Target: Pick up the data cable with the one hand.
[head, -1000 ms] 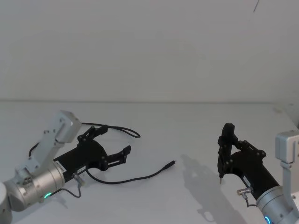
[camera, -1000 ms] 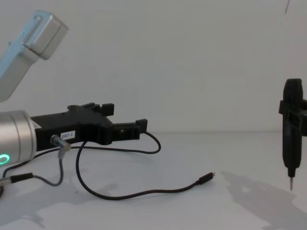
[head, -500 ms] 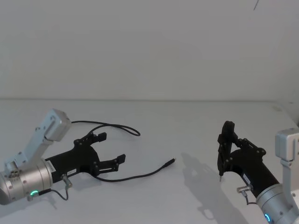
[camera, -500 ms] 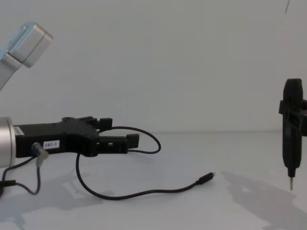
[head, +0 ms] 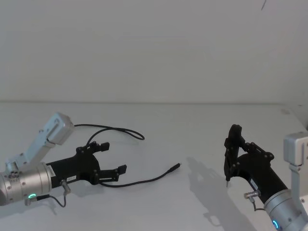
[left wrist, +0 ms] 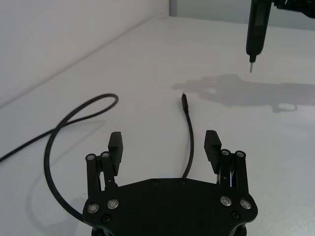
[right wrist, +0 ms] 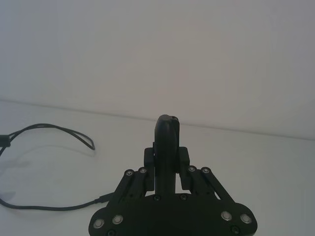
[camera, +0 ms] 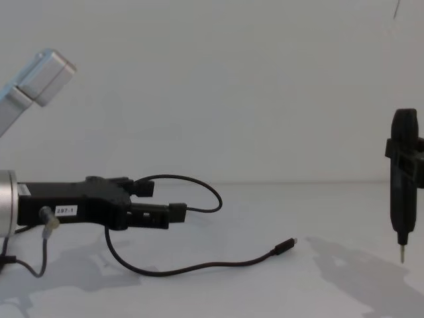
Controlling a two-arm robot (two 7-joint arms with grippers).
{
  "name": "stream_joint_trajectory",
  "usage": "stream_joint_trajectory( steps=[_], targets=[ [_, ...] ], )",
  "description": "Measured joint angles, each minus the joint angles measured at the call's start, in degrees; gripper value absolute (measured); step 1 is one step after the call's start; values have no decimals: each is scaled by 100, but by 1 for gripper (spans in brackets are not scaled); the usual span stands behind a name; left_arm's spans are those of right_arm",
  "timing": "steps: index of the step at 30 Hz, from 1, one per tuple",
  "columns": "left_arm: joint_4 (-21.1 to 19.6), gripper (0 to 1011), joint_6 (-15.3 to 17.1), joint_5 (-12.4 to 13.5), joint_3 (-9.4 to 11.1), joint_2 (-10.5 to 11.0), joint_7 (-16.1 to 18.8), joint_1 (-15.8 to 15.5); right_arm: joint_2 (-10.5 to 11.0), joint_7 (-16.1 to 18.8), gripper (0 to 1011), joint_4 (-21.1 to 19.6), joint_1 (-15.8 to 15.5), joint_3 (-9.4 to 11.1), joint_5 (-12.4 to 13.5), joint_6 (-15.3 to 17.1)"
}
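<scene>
I will pick up the data cable next. I will grab it with my left gripper by the part of the cable behind its small plug [camera: 228,264] [left wrist: 191,142].
The data cable [head: 149,180] is a thin black cord lying on the white table, with one loop toward the back [head: 137,134] and a small plug [head: 177,167] at its free end. My left gripper [head: 113,156], flat and black with a white label, hovers low over the cord and is open. In the left wrist view a strand of the cable [left wrist: 191,137] runs between the two fingers [left wrist: 115,142], touching neither. My right gripper [head: 232,154], holding a slim black tool with a metal pin tip, hangs above the table at the right, apart from the cable. From the chest view the cable [camera: 199,267] curves below the left gripper [camera: 159,199].
A short grey wire with a silver plug [camera: 45,222] dangles from my left wrist. The white table [head: 192,130] meets a plain white wall at the back. My right gripper's shadow [head: 204,178] falls beside the plug.
My left gripper has come down and drawn back a little to the left, now low over the cable with its fingers still apart. The right arm has not moved.
</scene>
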Motion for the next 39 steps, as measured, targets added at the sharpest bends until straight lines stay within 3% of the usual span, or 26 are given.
stream_joint_trajectory(
  steps=[19,39],
  targets=[
    [895,1001,74,12,470,-210,-702,-597,0,0,280,0,0,0,0,0],
    [1525,1001,0,178,828,-502,-834,-1016,0,0,279,0,0,0,0,0]
  ],
)
